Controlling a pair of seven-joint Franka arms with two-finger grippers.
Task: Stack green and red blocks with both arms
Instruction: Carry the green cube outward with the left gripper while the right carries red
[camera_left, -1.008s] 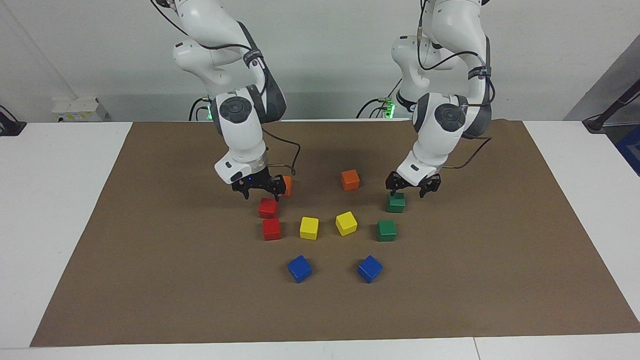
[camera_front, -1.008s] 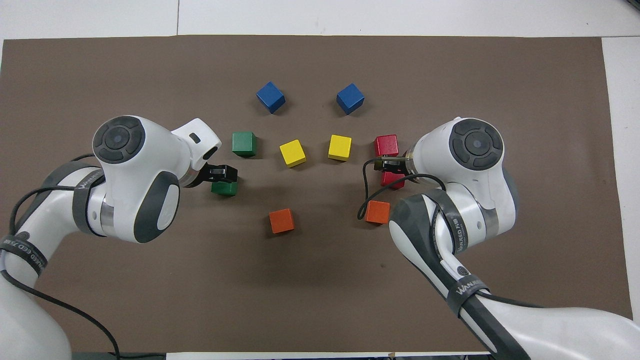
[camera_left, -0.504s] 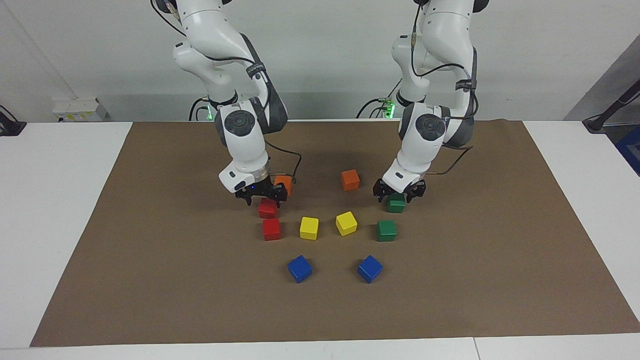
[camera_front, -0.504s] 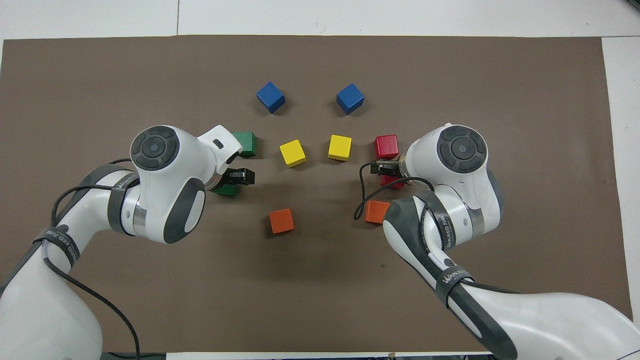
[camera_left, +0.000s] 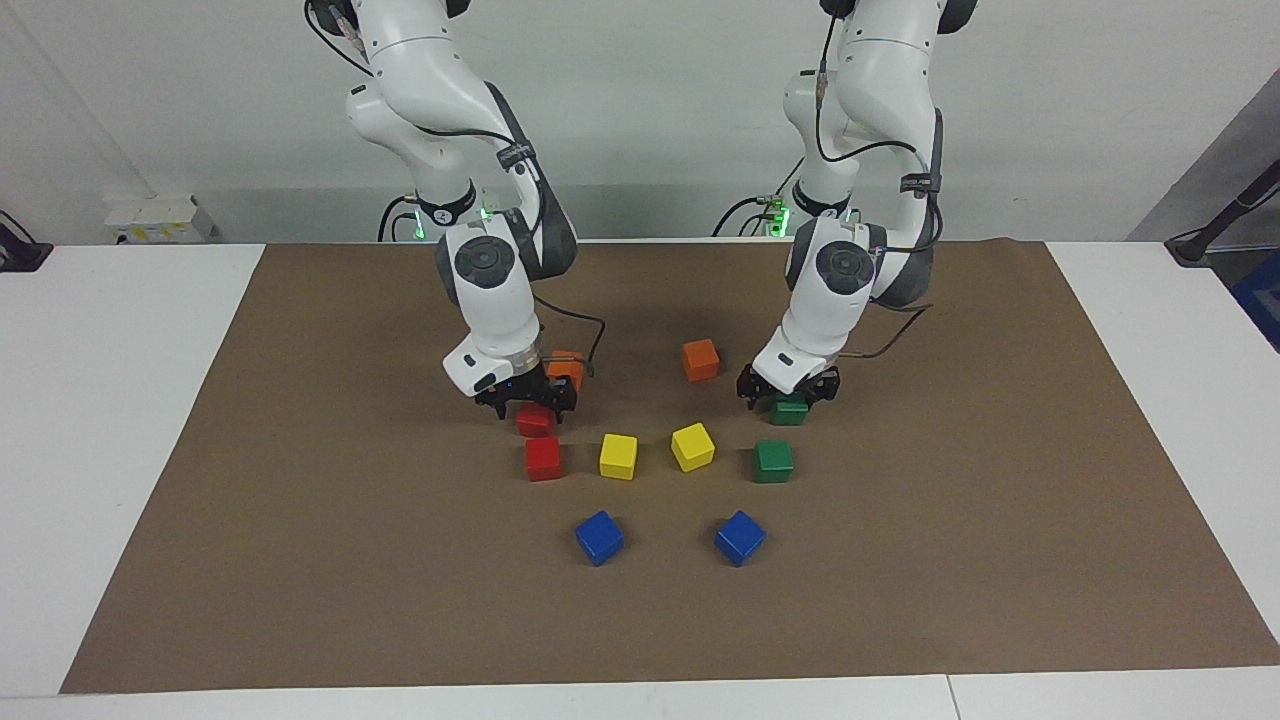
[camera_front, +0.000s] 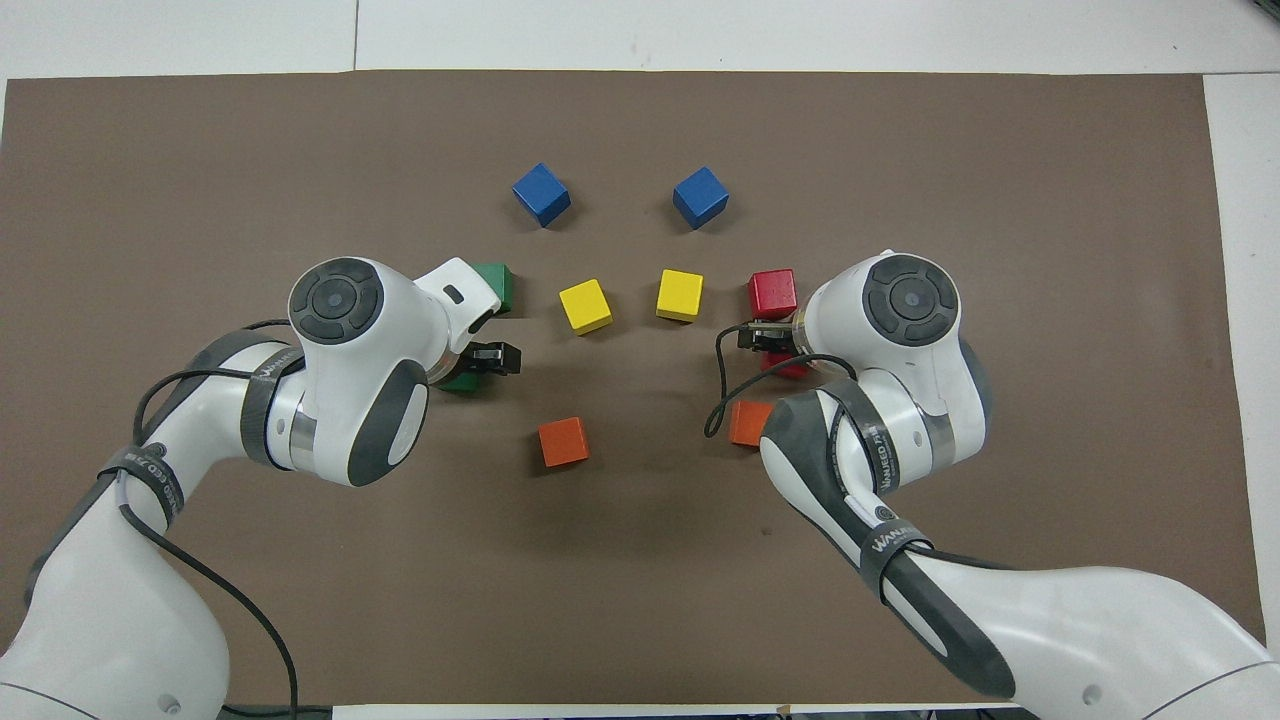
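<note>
My left gripper should next take hold of the nearer green block (camera_left: 790, 411) by its opposite sides, so the green and red blocks can be stacked.
Two red blocks lie toward the right arm's end. The one nearer the robots (camera_left: 536, 421) sits under my right gripper (camera_left: 527, 398), which is low over it, open, a finger on each side of its top. The other red block (camera_left: 543, 458) lies just beside it, farther from the robots. My left gripper (camera_left: 789, 390) is open and lowered astride the nearer green block (camera_left: 790, 411). The second green block (camera_left: 773, 461) rests free. In the overhead view the arms hide most of the red block (camera_front: 787, 369) and the green block (camera_front: 462, 382) under the grippers.
Two orange blocks (camera_left: 701, 359) (camera_left: 567, 366) lie closest to the robots, one right beside the right gripper. Two yellow blocks (camera_left: 618, 456) (camera_left: 692, 446) sit between the red and green pairs. Two blue blocks (camera_left: 599, 537) (camera_left: 740, 537) lie farthest out on the brown mat (camera_left: 300, 560).
Both grippers have come down from above their blocks to around them. The right gripper's fingers are still wide open around the red block. No block has moved.
</note>
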